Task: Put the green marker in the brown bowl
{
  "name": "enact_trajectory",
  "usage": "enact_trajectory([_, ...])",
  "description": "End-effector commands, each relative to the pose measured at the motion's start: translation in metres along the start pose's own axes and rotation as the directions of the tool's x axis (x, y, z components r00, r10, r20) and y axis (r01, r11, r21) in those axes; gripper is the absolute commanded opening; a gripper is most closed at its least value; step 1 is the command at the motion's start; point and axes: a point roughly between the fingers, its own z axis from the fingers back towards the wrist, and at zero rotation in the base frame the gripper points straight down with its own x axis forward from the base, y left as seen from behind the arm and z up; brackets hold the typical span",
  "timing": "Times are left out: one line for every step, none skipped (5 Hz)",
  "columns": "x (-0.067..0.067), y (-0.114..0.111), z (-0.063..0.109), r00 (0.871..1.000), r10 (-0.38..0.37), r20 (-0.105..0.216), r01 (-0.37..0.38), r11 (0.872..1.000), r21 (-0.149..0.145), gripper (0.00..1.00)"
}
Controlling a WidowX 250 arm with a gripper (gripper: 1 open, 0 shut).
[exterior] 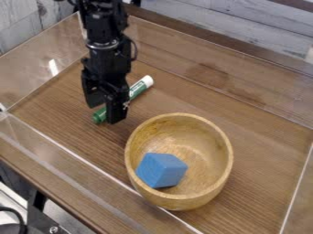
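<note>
The green marker (pixel 138 87) needs to go into the brown bowl. My gripper should grab it by its green end (pixel 101 116) next.
The green marker (pixel 138 87) lies flat on the wooden tray floor, slanted, with its white end toward the back right and its green capped end (pixel 98 116) at the front left. My gripper (pixel 105 107) points straight down over the marker's front half. It is open, with a finger on each side of the barrel, and it hides the middle of the marker. The brown bowl (pixel 184 118) sits to the right and nearer the camera, just clear of the marker's front end.
A blue cube (pixel 160 170) lies inside the bowl. Clear plastic walls (pixel 73 174) enclose the wooden floor on all sides. A metal table leg shows at the bottom left corner.
</note>
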Motion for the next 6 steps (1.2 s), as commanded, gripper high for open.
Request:
enact_trajectory([0.003,0.006,0.004,0.999,-0.007,0.040,0.007,1.000,0.017,1.00])
enact_trajectory([0.003,0.008,0.000,0.999,-0.022,0.048,0.021,1.000,0.013,1.00])
enact_trajectory([0.003,0.009,-0.004,0.998,-0.032,0.056,0.031,0.999,0.009,1.00])
enact_trajectory([0.004,0.010,-0.007,0.997,-0.043,0.065,0.042,0.999,0.006,1.00])
enact_trajectory([0.005,0.011,-0.009,0.996,-0.053,0.073,0.052,0.999,0.004,0.00])
enact_trajectory([0.006,0.012,-0.010,0.995,-0.057,0.080,0.057,0.998,0.000,0.00])
